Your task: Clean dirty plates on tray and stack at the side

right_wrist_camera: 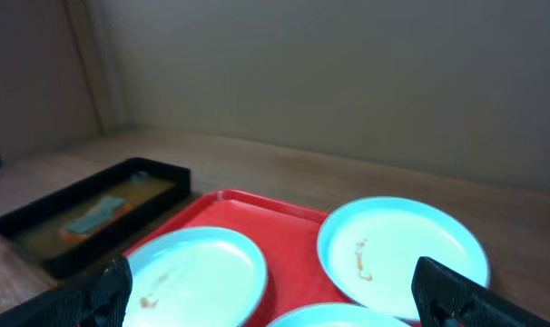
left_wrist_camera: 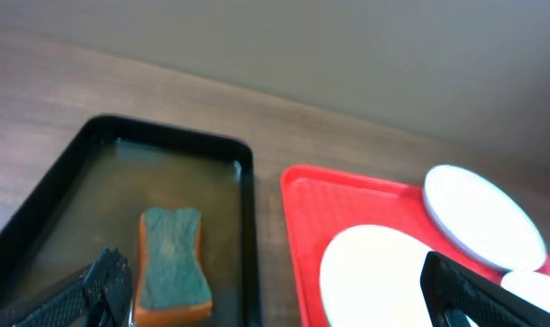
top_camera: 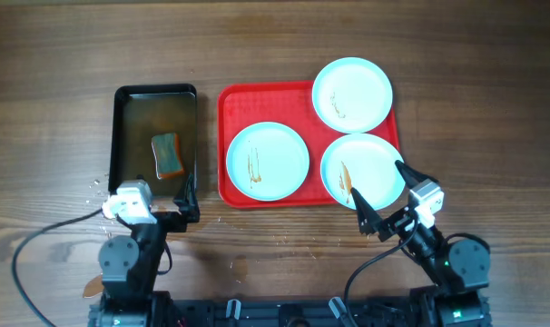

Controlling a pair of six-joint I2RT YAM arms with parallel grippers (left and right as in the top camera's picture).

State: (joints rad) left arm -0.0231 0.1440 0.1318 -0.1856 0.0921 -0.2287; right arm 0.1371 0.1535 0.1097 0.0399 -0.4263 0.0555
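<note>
I should next grab the sponge by its green top with my left gripper. The orange side then stays free to wipe the streaked plates clean.
Three pale-blue plates lie on the red tray (top_camera: 226, 102). The left plate (top_camera: 267, 161), the far right plate (top_camera: 352, 94) and the near right plate (top_camera: 370, 168) each carry brownish streaks. My right gripper (top_camera: 384, 193) is open and empty, hovering over the near edge of the near right plate. In the right wrist view its fingers (right_wrist_camera: 275, 295) frame the left plate (right_wrist_camera: 198, 268) and the far plate (right_wrist_camera: 402, 245). My left gripper (top_camera: 157, 195) is open and empty over the near end of the black pan; its fingers also show in the left wrist view (left_wrist_camera: 279, 295).
A black pan (top_camera: 121, 136) with brownish water stands left of the tray and holds a green-and-orange sponge (top_camera: 168, 154), also seen in the left wrist view (left_wrist_camera: 172, 263). Water drops lie on the wooden table by the pan's near left corner. A black cable loops at the near left.
</note>
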